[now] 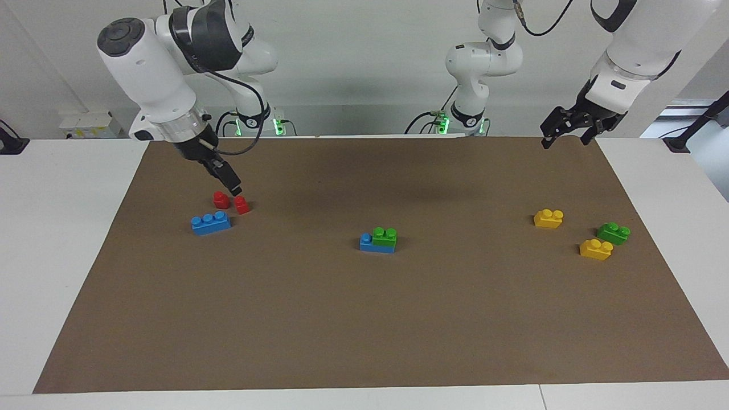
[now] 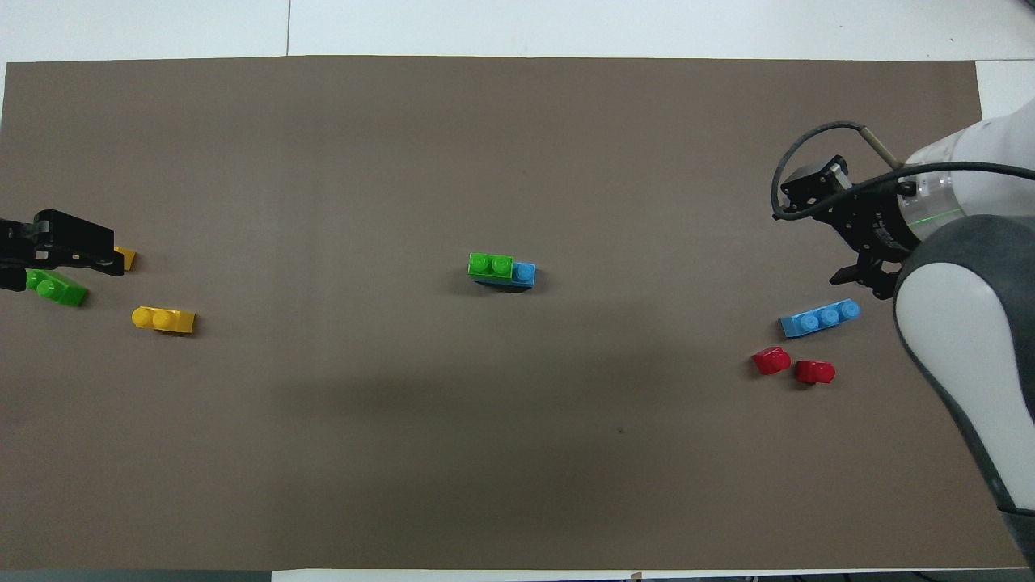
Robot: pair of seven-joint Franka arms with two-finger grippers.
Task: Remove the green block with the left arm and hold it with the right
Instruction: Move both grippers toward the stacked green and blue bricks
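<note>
My right gripper grabs the blue brick by its exposed-stud end (image 2: pixel 524 272) next, to hold the stack steady while the green block (image 2: pixel 491 265) comes off.
The green block (image 1: pixel 385 234) (image 2: pixel 491 265), lime with two studs, sits pressed onto a blue brick (image 1: pixel 370 245) (image 2: pixel 525 274) in the middle of the brown mat. One blue stud shows beside it. My right gripper (image 1: pixel 234 188) hangs tilted over the mat close to two red pieces, well away from the green block, open and holding nothing. Its wrist is turned so I see it edge-on. My left gripper (image 1: pixel 565 142) (image 2: pixel 77 246) waits raised over the mat's side edge at the left arm's end, open and empty.
Two red pieces (image 1: pixel 221 199) (image 1: pixel 242 204) and a blue three-stud brick (image 1: pixel 211 222) lie at the right arm's end. Two yellow bricks (image 1: pixel 548 218) (image 1: pixel 596 249) and a darker green brick (image 1: pixel 613 233) lie at the left arm's end.
</note>
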